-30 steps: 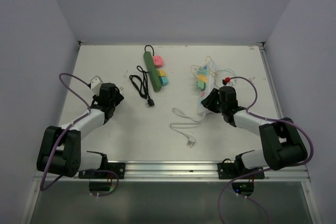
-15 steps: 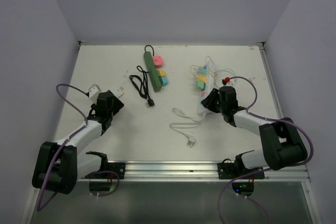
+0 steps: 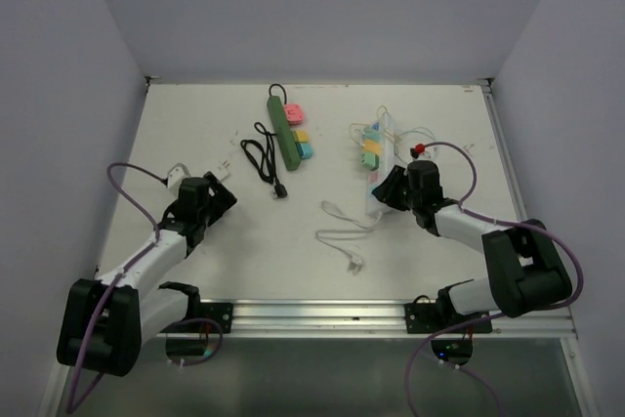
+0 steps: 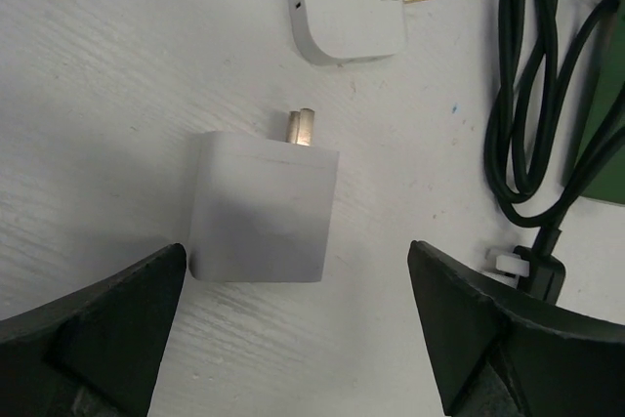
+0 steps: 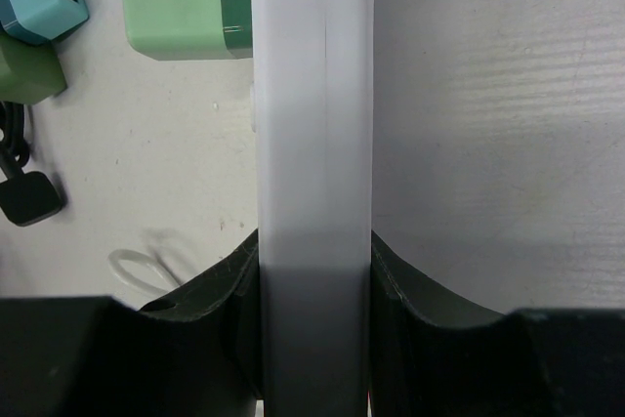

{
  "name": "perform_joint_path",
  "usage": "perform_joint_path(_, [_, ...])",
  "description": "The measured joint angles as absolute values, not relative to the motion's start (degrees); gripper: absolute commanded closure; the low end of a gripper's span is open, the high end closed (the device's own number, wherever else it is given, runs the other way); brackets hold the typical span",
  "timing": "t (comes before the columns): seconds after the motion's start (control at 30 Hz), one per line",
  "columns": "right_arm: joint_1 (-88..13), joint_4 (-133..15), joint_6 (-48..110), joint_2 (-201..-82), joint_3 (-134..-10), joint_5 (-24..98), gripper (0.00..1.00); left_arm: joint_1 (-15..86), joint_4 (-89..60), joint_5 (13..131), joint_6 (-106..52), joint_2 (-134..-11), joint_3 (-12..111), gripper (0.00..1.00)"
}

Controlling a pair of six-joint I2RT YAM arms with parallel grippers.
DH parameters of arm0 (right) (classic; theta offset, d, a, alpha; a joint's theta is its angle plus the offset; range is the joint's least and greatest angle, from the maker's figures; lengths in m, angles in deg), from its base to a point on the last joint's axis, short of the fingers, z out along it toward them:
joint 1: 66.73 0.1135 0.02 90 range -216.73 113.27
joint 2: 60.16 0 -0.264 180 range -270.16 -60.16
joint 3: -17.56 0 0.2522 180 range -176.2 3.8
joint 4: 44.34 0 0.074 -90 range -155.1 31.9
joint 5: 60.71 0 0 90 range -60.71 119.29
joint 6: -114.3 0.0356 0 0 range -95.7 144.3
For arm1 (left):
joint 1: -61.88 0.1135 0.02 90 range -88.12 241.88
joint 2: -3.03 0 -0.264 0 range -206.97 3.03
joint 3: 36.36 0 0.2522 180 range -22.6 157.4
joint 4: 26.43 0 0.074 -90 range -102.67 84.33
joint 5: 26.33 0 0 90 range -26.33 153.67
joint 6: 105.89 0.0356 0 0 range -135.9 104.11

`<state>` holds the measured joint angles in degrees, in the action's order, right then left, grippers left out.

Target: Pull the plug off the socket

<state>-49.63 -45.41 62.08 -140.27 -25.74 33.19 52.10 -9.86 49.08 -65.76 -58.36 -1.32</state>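
Observation:
My left gripper grabs the plug's body across its free opposite sides next, to pull the green plug off the socket.
A white cube plug (image 4: 262, 208) lies loose on the table with its prongs pointing away. It sits just ahead of my left gripper (image 4: 297, 271), which is open and touches nothing. That gripper (image 3: 207, 198) is at the table's left side. A second white plug (image 4: 344, 2) with gold prongs lies beyond the cube (image 3: 224, 173). My right gripper (image 5: 312, 261) is shut on the white socket strip (image 5: 312, 124) at its near end (image 3: 383, 175). A green plug (image 5: 181, 2) and other coloured plugs (image 3: 371, 146) sit in the strip's left side.
A green power strip (image 3: 284, 131) with pink, yellow and blue plugs lies at the back centre. A coiled black cable (image 3: 262, 159) lies beside it, and a loose white cable (image 3: 342, 237) trails in front of the white strip. Walls close in left, right and behind.
My left gripper has opened wide and let go of the white cube plug. The left arm has drawn back toward the near edge. The right arm has not moved.

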Motion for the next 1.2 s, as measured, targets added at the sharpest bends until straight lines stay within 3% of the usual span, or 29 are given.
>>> perform_joint_path(0.3, [-49.5,-44.43,60.35,-141.32,-25.87,37.47,1.0,50.96,-5.97,58.87,-65.22,-59.93,9.91,0.02])
perform_joint_path(0.47, [-48.91,-43.55,59.79,-142.37,-26.2,39.83,1.0,44.75,-6.3,62.72,-65.94,-65.4,17.84,0.03])
perform_joint_path(0.87, [-47.27,-43.46,58.52,-142.68,-26.2,43.0,1.0,29.76,-15.17,66.55,-69.13,-84.59,31.13,0.1])
perform_joint_path(1.2, [-46.57,-43.59,57.71,-142.7,-26.2,43.96,1.0,24.43,-19.54,68.43,-71.44,-100.72,41.69,0.19])
